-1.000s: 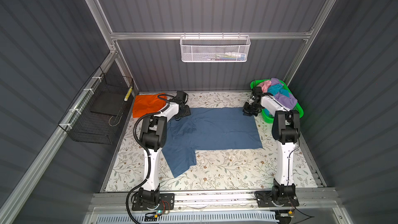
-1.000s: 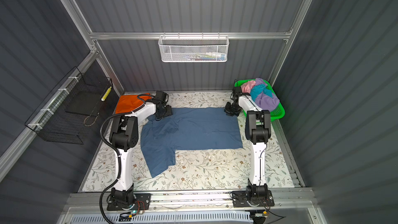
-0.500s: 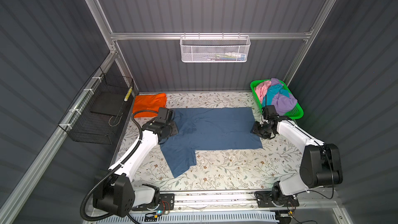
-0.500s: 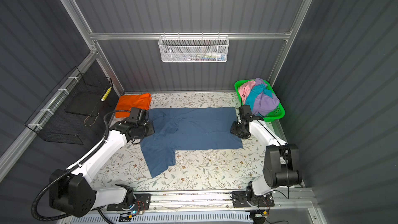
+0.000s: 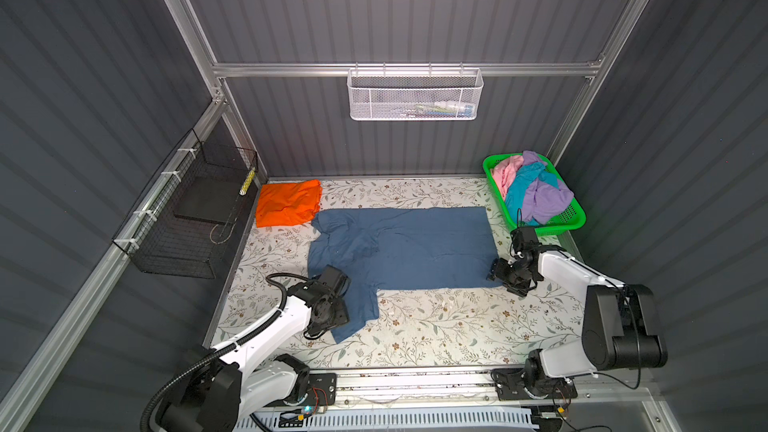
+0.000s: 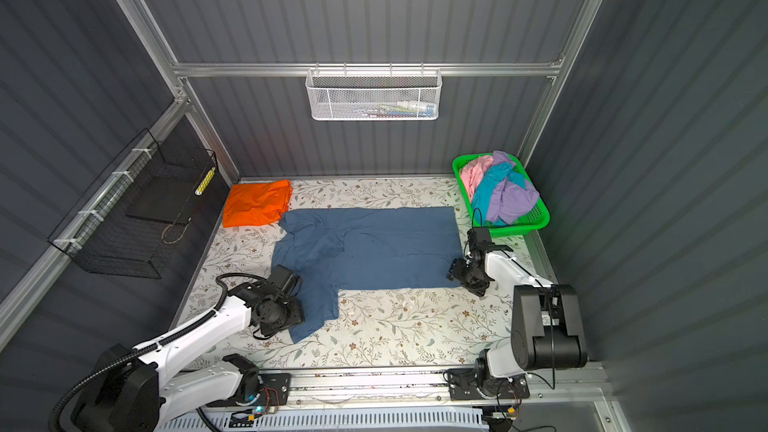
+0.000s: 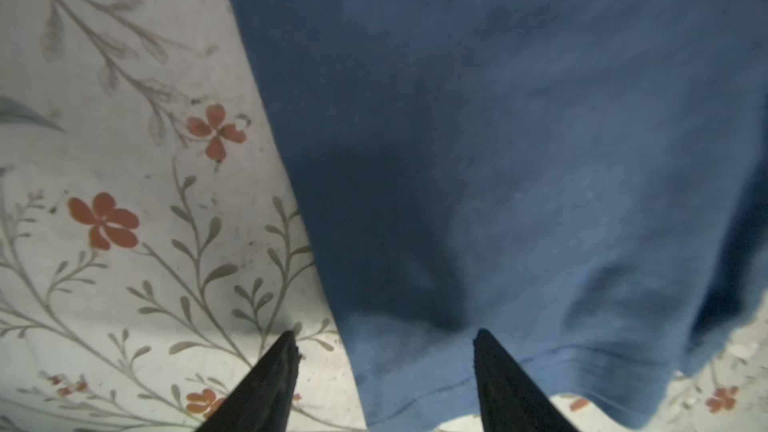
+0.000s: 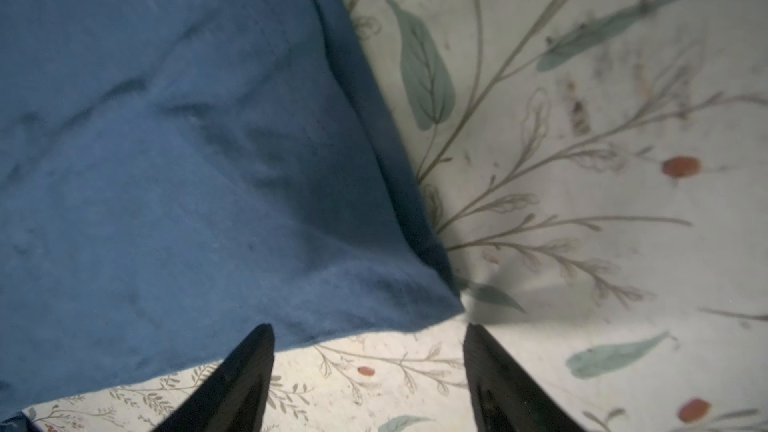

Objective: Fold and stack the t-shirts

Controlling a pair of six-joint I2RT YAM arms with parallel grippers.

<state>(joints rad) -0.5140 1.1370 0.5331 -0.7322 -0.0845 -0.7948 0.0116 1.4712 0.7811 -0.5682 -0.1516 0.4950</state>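
Note:
My left gripper grabs the dark blue t-shirt (image 5: 415, 243) by the edge of the front sleeve's end (image 5: 355, 328) next, to fold that side of the t-shirt over.
A dark blue t-shirt (image 5: 415, 243) (image 6: 374, 243) lies spread flat on the floral table (image 5: 436, 326), one sleeve pointing to the front. My left gripper (image 7: 384, 332) (image 5: 326, 324) is open over that sleeve's end (image 7: 498, 160), one finger above bare table and one above cloth. My right gripper (image 8: 368, 328) (image 5: 498, 274) is open just off the shirt's front right corner (image 8: 166, 160), nothing between its fingers. An orange t-shirt (image 5: 286, 203) (image 6: 257, 203) lies folded at the back left. Pink (image 5: 505, 172), turquoise (image 5: 519, 189) and lilac (image 5: 544, 197) t-shirts are heaped at the back right.
The heaped shirts sit in a green lattice basket (image 5: 557, 224) (image 6: 523, 226). A black wire basket (image 5: 187, 222) hangs on the left wall and a white mesh basket (image 5: 415, 95) on the back wall. An aluminium rail (image 5: 415, 380) runs along the table's front edge.
Both arms have swung from the blue shirt's far edge to its near edge. The right gripper has opened. The left one is still part open.

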